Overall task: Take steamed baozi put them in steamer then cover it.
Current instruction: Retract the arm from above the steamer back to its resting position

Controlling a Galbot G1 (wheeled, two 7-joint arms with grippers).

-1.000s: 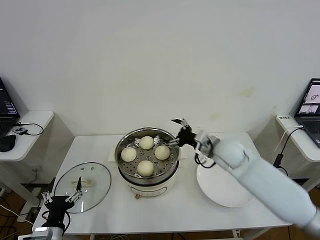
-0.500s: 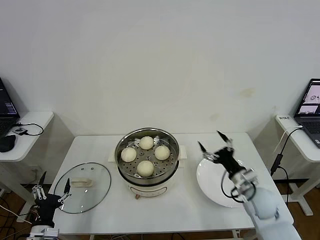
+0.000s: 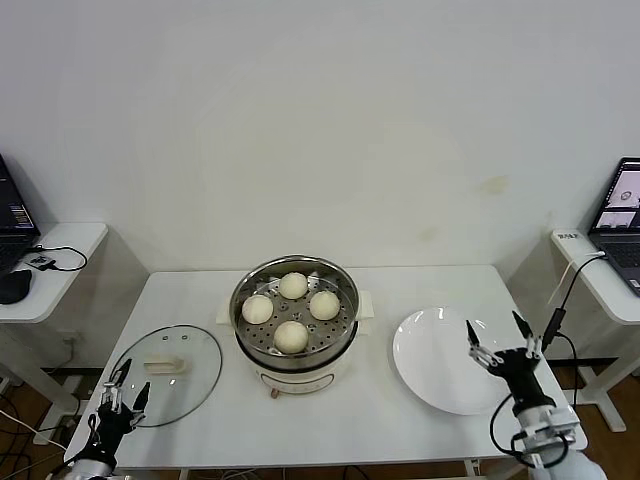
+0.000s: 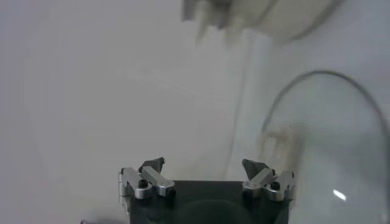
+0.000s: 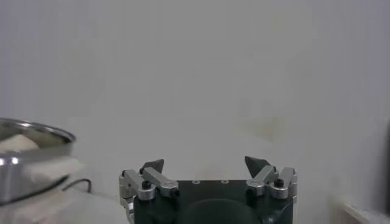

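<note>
I will cover the steamer full of baozi [image 3: 291, 335] next, so I will use my left gripper to grab the glass cover by its cream bar handle [image 3: 165, 364].
Several cream-white baozi [image 3: 291, 335] sit inside the shiny steel steamer [image 3: 242, 326] on its cream cooker base at the table's middle. The clear glass cover [image 3: 166, 374] with its cream bar handle lies flat on the table to the left; it also shows in the left wrist view [image 4: 317, 140]. My left gripper [image 3: 124, 394] is open and empty at the table's front left corner, beside the cover's near rim. My right gripper [image 3: 498, 340] is open and empty, held well above the table at the front right, over the edge of the white plate [image 3: 440, 375]. The steamer's rim shows in the right wrist view [image 5: 36, 131].
The empty white plate lies right of the steamer. Side desks with laptops stand at the far left [image 3: 40, 260] and far right [image 3: 610, 270]. A white wall is behind the table.
My right arm has pulled back from the steamer, across the plate, down to the front right. My left gripper has moved slightly right, nearer the cover's rim.
</note>
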